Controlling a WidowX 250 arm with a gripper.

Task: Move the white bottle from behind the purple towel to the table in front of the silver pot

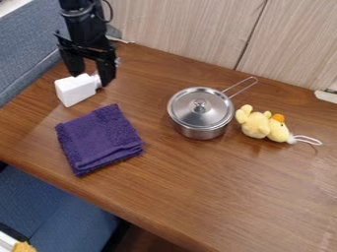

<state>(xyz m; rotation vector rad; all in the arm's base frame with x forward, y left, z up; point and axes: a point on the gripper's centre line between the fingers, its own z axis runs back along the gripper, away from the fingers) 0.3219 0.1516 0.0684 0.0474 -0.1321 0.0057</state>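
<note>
I should use my gripper to pick up the white bottle (pixel 76 89) by its neck end next. Then I can move it to another spot on the tabletop.
The gripper (pixel 91 78) hangs low over the table's upper left part, open, its two fingers spread well apart. A white bottle (pixel 76 89) lies on its side at the fingertips; its neck end points right, close to the right finger, and its body is in front of the left fingertip. Whether the fingers touch it I cannot tell. Just below the bottle is a folded purple towel (pixel 100 140). A steel pot (pixel 201 132) with its lid (pixel 199 107) on stands right of centre, handle toward the upper right. Beside it lies a yellow plush duck (pixel 261 124) with a white loop.
The wooden table (pixel 217 197) meets a pale wood panel wall (pixel 184 29) along its back edge. Blue seating (pixel 26 49) borders the table at the left, with more blue seating (pixel 56 211) below the front edge. A white object (pixel 326 96) sits at the right back.
</note>
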